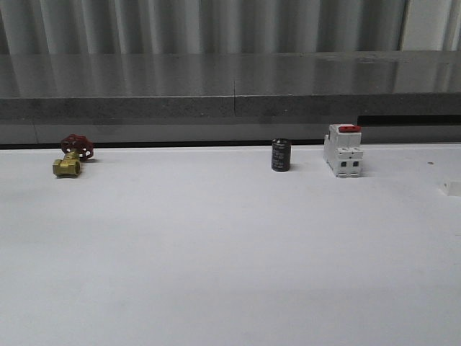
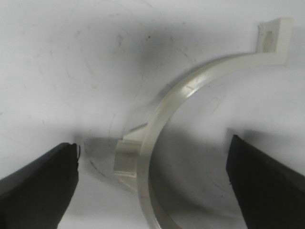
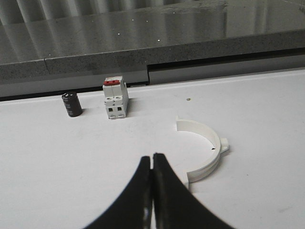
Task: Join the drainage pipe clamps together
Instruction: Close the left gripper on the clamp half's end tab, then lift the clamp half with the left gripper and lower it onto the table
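My left gripper's fingers reach down beside the clamp's outer lug (image 2: 127,158) and closing now would catch the clamp, so it is time to close.
One white half-ring drainage pipe clamp (image 2: 162,124) lies on the white table right under my left gripper (image 2: 152,176). That gripper is open, its dark fingers (image 2: 38,186) wide apart on either side of the clamp's arc and outer lug, touching nothing. A second white half-ring clamp (image 3: 205,148) lies flat on the table a little beyond and to one side of my right gripper (image 3: 152,157). The right gripper is shut, its two black fingertips pressed together with nothing between them.
Along the table's far edge stand a white breaker with a red top (image 1: 343,149), a small black cylinder (image 1: 281,155) and a brass valve with a red handwheel (image 1: 72,156). A grey ledge (image 1: 230,86) runs behind them.
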`<state>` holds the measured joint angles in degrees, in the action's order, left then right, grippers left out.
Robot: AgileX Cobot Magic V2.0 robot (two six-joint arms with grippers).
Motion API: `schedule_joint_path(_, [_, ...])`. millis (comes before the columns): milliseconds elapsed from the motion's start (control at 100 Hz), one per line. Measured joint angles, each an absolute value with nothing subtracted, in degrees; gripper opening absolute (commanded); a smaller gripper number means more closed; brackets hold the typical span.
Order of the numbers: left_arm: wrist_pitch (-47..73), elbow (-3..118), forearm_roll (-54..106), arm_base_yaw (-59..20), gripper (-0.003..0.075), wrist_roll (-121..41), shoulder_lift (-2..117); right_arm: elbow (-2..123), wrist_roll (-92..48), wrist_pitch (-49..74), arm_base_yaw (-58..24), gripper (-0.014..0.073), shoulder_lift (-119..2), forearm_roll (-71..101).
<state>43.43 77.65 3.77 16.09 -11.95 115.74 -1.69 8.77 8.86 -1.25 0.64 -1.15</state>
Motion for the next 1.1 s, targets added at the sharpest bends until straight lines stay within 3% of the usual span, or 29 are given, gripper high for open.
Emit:
schedule_joint_path(440, [42.7,77.6,3.8,16.1,0.0104,-12.0,115.7,-1.7,8.8,8.9,-1.2,-0.0067,0.6,-1.2])
schedule_joint_path(580, [42.6,77.6,3.8,16.1,0.0003,-12.0,115.7,-1.7,8.8,8.9,-1.2,-0.0067,0.6,-1.2])
schedule_joint_path(870, [42.8,77.6,5.3,14.2,-0.0021,-12.0,112.5,-1.7,8.8,8.9,-1.2,-0.0067,0.6,-1.2])
schedule_joint_path(1100, [47.2,77.6,7.1,6.8,-0.0020,-6.0,105.0,-1.7,8.8,8.9,-1.2,-0.0067,0.6,-1.2])
